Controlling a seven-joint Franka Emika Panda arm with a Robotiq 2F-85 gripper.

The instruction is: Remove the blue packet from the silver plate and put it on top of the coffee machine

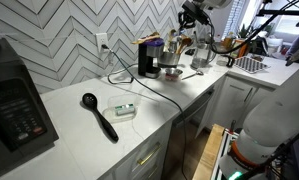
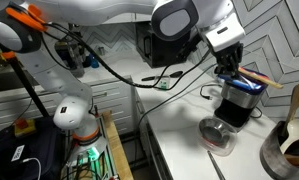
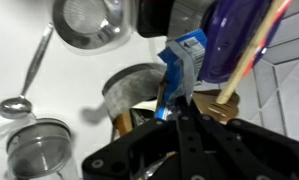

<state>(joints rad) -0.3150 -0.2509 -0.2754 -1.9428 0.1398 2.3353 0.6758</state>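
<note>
The blue packet stays held in my gripper for now: it still hangs beside the coffee machine's bluish top. I should move it about 17 cm across, over that top, and lower it about 4 cm before letting go.
My gripper is shut on the blue packet, which stands up from between the fingertips in the wrist view. In an exterior view the gripper hangs higher than the top of the black coffee machine but still to the side of the machine, whose top looks bluish, with a wooden utensil across it. The silver plate sits on the counter in front of the machine and shows as a shiny dish in the wrist view. The coffee machine and the gripper also show in an exterior view.
A large black appliance with buttons stands at the counter's end. A black ladle and a clear container lie near it. A metal spoon, a glass jar and a silver pot crowd the plate.
</note>
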